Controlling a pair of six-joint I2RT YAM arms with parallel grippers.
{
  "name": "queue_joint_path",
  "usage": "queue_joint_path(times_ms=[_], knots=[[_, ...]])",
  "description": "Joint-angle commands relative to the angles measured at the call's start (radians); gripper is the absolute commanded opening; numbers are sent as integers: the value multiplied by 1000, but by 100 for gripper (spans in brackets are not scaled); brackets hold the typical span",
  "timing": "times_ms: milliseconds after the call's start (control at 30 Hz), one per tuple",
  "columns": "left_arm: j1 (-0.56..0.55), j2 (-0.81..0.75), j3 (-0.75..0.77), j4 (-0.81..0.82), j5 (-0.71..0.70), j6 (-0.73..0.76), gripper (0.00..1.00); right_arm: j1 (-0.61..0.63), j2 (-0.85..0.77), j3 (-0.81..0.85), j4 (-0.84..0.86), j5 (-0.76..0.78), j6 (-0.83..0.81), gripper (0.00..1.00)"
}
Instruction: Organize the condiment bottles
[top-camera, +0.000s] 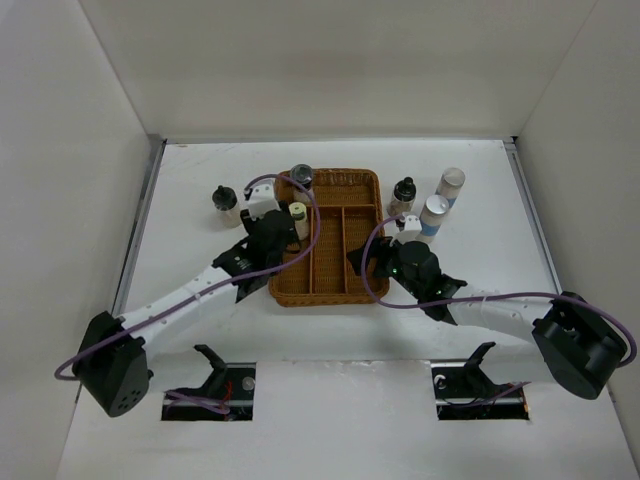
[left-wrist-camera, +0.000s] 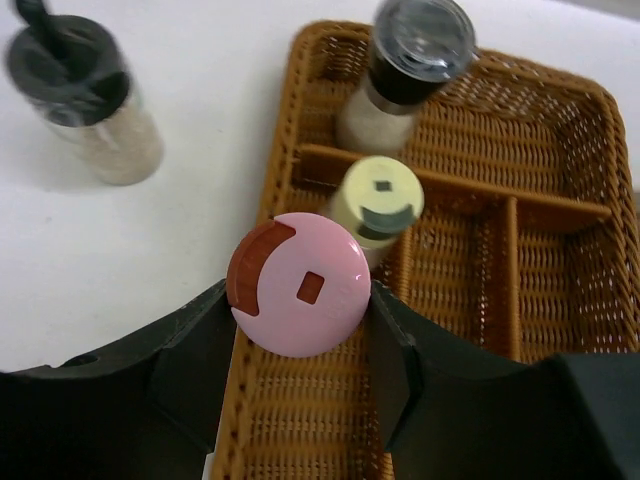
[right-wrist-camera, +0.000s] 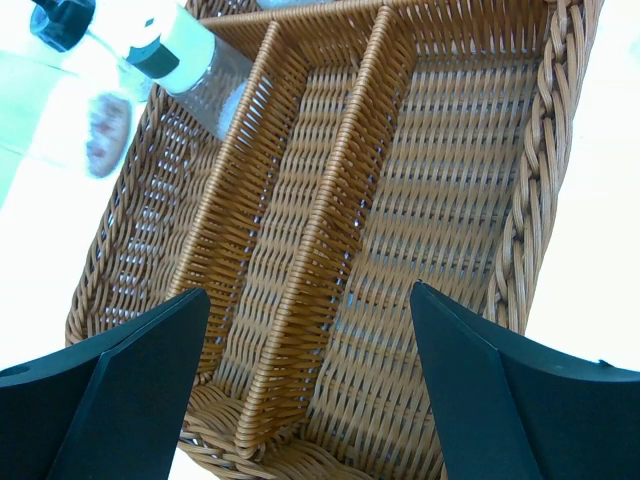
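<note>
I need to keep holding the pink-capped bottle (left-wrist-camera: 297, 285) with my left gripper and should first lower it about 7 cm and move it about 3 cm to the right, into the tray's open section; released now above the tray's rim, it would topple off.
My left gripper (left-wrist-camera: 298, 330) is shut on a pink-capped bottle (left-wrist-camera: 297, 285), held upright over the left rim of the brown wicker tray (left-wrist-camera: 560, 240). In the top view the left gripper (top-camera: 268, 238) hides this bottle. A pale-yellow-capped bottle (left-wrist-camera: 380, 200) and a black-lidded jar (left-wrist-camera: 410, 60) stand in the tray's left part. Another black-capped jar (top-camera: 225, 205) stands on the table left of the tray. A black-capped bottle (top-camera: 403, 195) and two taller blue-labelled bottles (top-camera: 450, 185) (top-camera: 433, 213) stand right of the tray. My right gripper (right-wrist-camera: 310, 335) is open and empty over the tray's near right compartment.
The wicker tray (top-camera: 345, 180) has long compartments split by woven dividers (right-wrist-camera: 330, 190). White walls enclose the table on three sides. Both arms reach in from the near edge, with purple cables looping over them.
</note>
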Motion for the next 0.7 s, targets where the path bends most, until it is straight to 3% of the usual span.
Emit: queue_joint_path(times_ms=[0,367,467,567,667], knots=[[-43,60,53,16,-15,12,30,-12,-11,18,58,4,5,88],[-65,259,21,192,-10,24,33,-12,-23,12,66,5,5,88],[-72,282,21,197,-4,24,45,-9,-21,18,57,10,-3,89],[-80,273,26,185,-15,30,63,-12,-11,18,61,2,6,91],[-79,240,20,169,-21,30,73,-9,-15,22,55,4,0,93]])
